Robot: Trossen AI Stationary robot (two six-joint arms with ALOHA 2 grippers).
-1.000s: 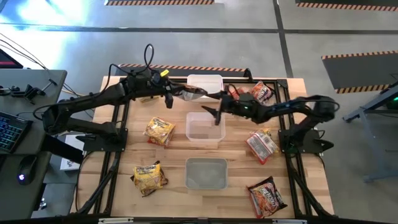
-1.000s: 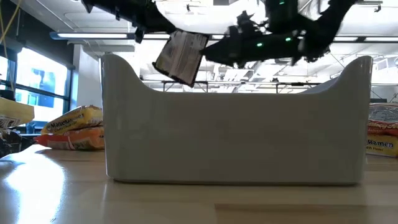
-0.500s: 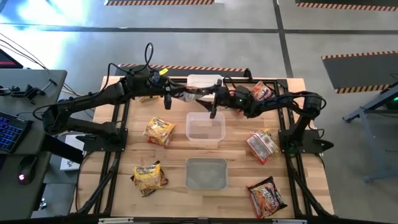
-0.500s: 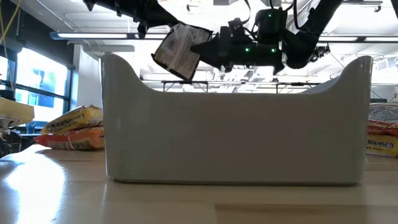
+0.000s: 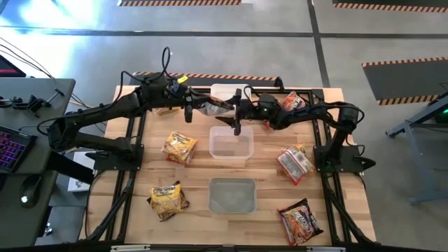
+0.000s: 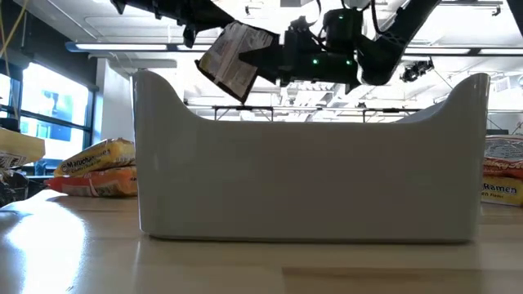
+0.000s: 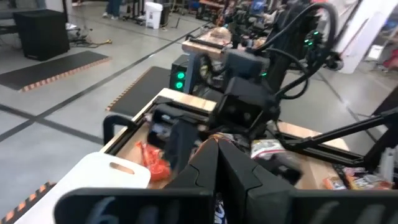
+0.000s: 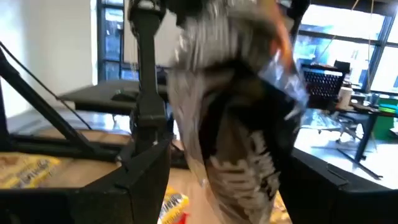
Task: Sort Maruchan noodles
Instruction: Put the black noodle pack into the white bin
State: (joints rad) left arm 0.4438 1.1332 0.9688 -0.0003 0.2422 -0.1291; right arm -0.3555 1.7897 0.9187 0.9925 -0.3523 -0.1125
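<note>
The dark brown packet [image 5: 214, 106] [image 8: 236, 130] hangs between the fingers of my right gripper, so my right gripper closes on the packet next.
A dark brown Maruchan noodles packet [image 5: 214, 106] hangs in the air over the gap between the far tub [image 5: 229, 90] and the middle tub [image 5: 231, 145]. My left gripper [image 5: 198, 106] is shut on it, reaching in from the table's left. My right gripper [image 5: 235, 110] comes level from the right and is open. Its two fingers [image 8: 144, 167] stand on either side of the packet [image 8: 236, 130]; I cannot tell whether they touch it. In the low view the packet [image 6: 234, 60] hangs tilted above the tub wall. My left gripper pinches the packet's left end [image 5: 205, 106] between its two shut fingers, coming nearly level from the table's left. The fingers themselves hide the exact spot in the left wrist view. The packet is lifted clear, sticks out toward the right arm and tilts down [image 6: 221, 75].
Three clear tubs stand in a row down the table's middle, the nearest [image 5: 232, 194] by the front edge. Yellow packets [image 5: 179, 147] [image 5: 168, 199] lie on the left half, red packets [image 5: 294, 103] [image 5: 295, 162] [image 5: 301, 220] on the right.
My right gripper has moved toward the table's left and far edge, up to the held packet, and its open fingers now stand around the packet's free end. The packet has tipped up a little in my left gripper, which stayed in place.
</note>
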